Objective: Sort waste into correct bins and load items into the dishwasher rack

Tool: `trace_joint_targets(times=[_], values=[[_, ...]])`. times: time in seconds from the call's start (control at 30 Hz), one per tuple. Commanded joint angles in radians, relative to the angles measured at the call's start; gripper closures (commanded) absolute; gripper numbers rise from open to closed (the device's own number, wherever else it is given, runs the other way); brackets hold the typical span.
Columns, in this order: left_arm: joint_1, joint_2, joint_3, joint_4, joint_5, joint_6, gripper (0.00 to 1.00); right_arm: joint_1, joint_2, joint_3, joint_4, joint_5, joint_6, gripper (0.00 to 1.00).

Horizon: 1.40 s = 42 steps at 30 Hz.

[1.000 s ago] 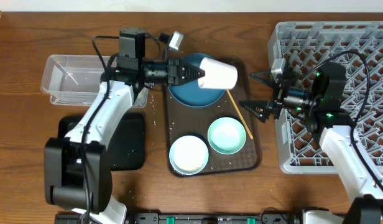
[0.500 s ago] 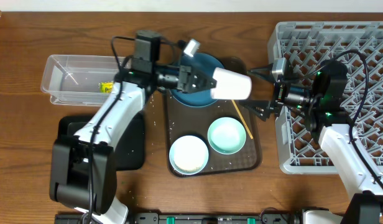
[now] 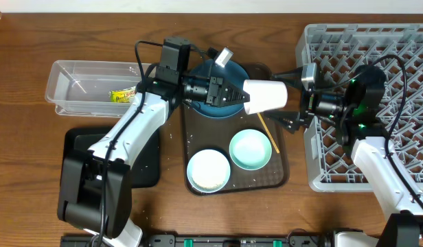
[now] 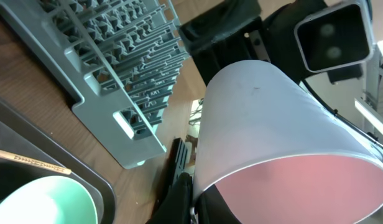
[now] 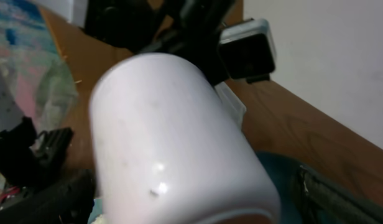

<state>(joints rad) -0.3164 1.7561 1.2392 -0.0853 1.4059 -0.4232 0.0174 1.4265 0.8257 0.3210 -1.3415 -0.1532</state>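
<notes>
The small white-pink cup needs to go into the dishwasher rack opening-first, so my right gripper should next grab it around its base. The cup's rim then faces away.
My left gripper is shut on the rim of the small white-pink cup and holds it sideways in the air above the brown tray's right edge. The left wrist view shows the cup's pink inside. My right gripper is open, one finger on each side of the cup's base. The cup fills the right wrist view. The deep-blue dish lies partly under my left arm. The mint-green bowl, white bowl and wooden stick lie on the tray. The snack wrapper is in the clear tub. The tissue is hidden.
The grey dishwasher rack stands at the right, under my right arm. The black tray lies in front of the clear tub. The brown serving tray sits in the middle. A few white grains dot the table left of it.
My left arm has carried the cup to the right, between the right gripper's fingers. The snack wrapper in the tub has come into view. The right arm has hardly moved.
</notes>
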Motion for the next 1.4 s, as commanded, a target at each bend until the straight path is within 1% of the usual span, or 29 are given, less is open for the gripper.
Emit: trace_joint_targets(times=[0.0, 0.1, 0.27, 0.4, 0.47, 0.57, 0.73, 0.77, 0.8, 0.83, 0.87, 0.93, 0.97, 1.07, 1.13, 1.17, 1.23, 1.27, 1.3, 1.33, 1.37], values=[[-0.003, -0.002, 0.01, 0.005, -0.005, -0.005, 0.94, 0.003, 0.005, 0.018, 0.029, -0.102, 0.017, 0.01], [-0.003, -0.002, 0.01, 0.005, -0.005, -0.005, 0.94, 0.003, 0.005, 0.018, 0.055, -0.153, 0.018, 0.05], [-0.003, -0.002, 0.01, 0.005, -0.005, -0.005, 0.94, 0.003, 0.005, 0.018, 0.056, -0.152, 0.018, 0.11], [-0.003, -0.002, 0.01, 0.005, -0.005, -0.005, 0.94, 0.003, 0.005, 0.018, 0.056, -0.151, 0.018, 0.2], [-0.003, -0.002, 0.01, 0.005, -0.005, -0.005, 0.94, 0.003, 0.005, 0.018, 0.056, -0.151, 0.018, 0.27], [-0.003, -0.002, 0.01, 0.005, -0.005, -0.005, 0.93, 0.003, 0.005, 0.018, 0.056, -0.15, 0.018, 0.35], [-0.003, -0.002, 0.01, 0.005, -0.005, -0.005, 0.93, 0.003, 0.005, 0.018, 0.051, -0.128, 0.018, 0.41], [-0.003, -0.002, 0.01, 0.005, -0.005, -0.005, 0.91, 0.003, 0.005, 0.018, 0.048, -0.124, 0.018, 0.42], [-0.003, -0.002, 0.01, 0.006, -0.005, -0.004, 0.83, 0.003, 0.005, 0.018, 0.041, -0.124, 0.018, 0.43], [-0.002, -0.002, 0.01, 0.006, -0.007, 0.004, 0.65, 0.003, 0.005, 0.018, 0.032, -0.12, 0.018, 0.44], [-0.001, -0.002, 0.01, 0.006, -0.018, 0.011, 0.53, 0.003, 0.005, 0.018, 0.018, -0.107, 0.024, 0.47], [0.005, -0.002, 0.01, 0.005, -0.052, 0.019, 0.4, 0.003, 0.005, 0.018, -0.013, -0.046, 0.062, 0.56], [0.009, -0.002, 0.01, 0.004, -0.075, 0.019, 0.37, 0.003, 0.005, 0.018, -0.033, -0.005, 0.078, 0.6], [0.027, -0.002, 0.01, -0.02, -0.185, 0.022, 0.26, 0.001, 0.005, 0.018, -0.106, 0.121, 0.088, 0.63], [0.042, -0.002, 0.01, -0.073, -0.284, 0.027, 0.22, -0.005, 0.005, 0.018, -0.134, 0.196, 0.123, 0.66], [0.05, -0.002, 0.01, -0.105, -0.33, 0.04, 0.2, -0.01, 0.005, 0.018, -0.141, 0.228, 0.142, 0.66], [0.07, -0.005, 0.01, -0.204, -0.453, 0.078, 0.17, -0.024, 0.005, 0.018, -0.159, 0.301, 0.184, 0.73], [0.077, -0.008, 0.01, -0.248, -0.505, 0.095, 0.16, -0.031, 0.004, 0.018, -0.163, 0.325, 0.192, 0.74], [0.087, -0.014, 0.01, -0.298, -0.562, 0.115, 0.16, -0.038, 0.002, 0.018, -0.17, 0.359, 0.2, 0.7], [0.094, -0.021, 0.01, -0.343, -0.613, 0.133, 0.16, -0.044, -0.003, 0.018, -0.178, 0.401, 0.208, 0.71], [0.105, -0.032, 0.01, -0.395, -0.67, 0.152, 0.15, -0.048, -0.012, 0.018, -0.192, 0.465, 0.214, 0.75]])
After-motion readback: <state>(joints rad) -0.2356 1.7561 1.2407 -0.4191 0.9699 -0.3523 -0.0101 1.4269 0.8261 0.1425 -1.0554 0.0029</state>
